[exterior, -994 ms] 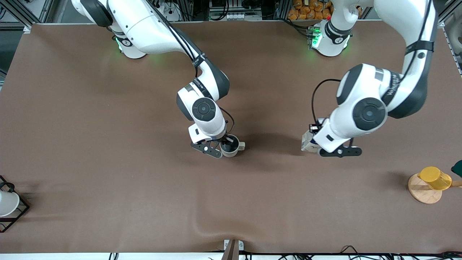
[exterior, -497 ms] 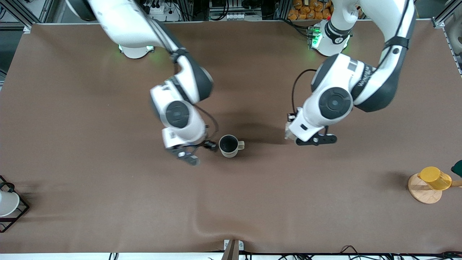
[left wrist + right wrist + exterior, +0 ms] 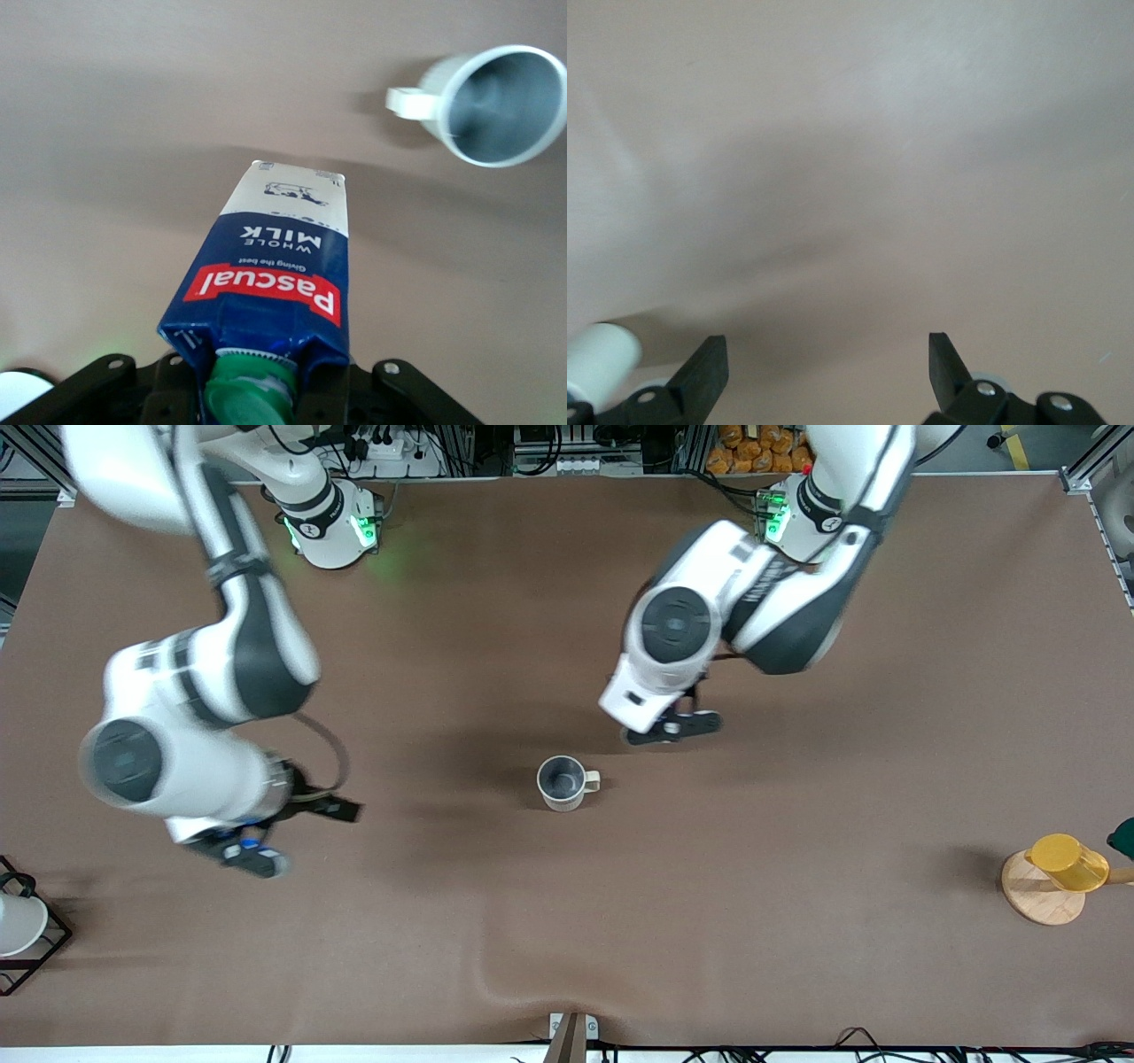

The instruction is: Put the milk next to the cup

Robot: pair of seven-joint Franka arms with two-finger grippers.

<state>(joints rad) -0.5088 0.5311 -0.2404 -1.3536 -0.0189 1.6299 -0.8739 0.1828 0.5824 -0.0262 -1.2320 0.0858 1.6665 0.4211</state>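
My left gripper should move the milk about 10 cm toward the cup and lower it about 8 cm to the table spot beside the cup, before releasing it, since the milk's base point(image 3: 301, 172) hangs short of that spot.
The cream-white cup point(image 3: 560, 779) stands upright in the middle of the table, its handle toward the left arm's end. It also shows in the left wrist view point(image 3: 500, 106), with a grey inside. My left gripper point(image 3: 669, 726) hangs over the table beside the cup, a little farther from the front camera. It is shut on the milk point(image 3: 275, 283), a dark-blue carton with a green cap point(image 3: 248, 394) and red marking. In the front view the hand hides the carton. My right gripper point(image 3: 266, 841) is open and empty point(image 3: 828, 354) over bare table toward the right arm's end.
A yellow cup point(image 3: 1063, 861) rests on a round wooden stand point(image 3: 1036, 895) at the left arm's end. A white cup point(image 3: 16, 923) sits in a black wire rack point(image 3: 49, 948) at the right arm's end. The table cover has a wrinkle point(image 3: 496, 983) near the front edge.
My right gripper left the cup's rim and swung away toward the right arm's end. My left gripper carried the milk from the left arm's side toward the cup.
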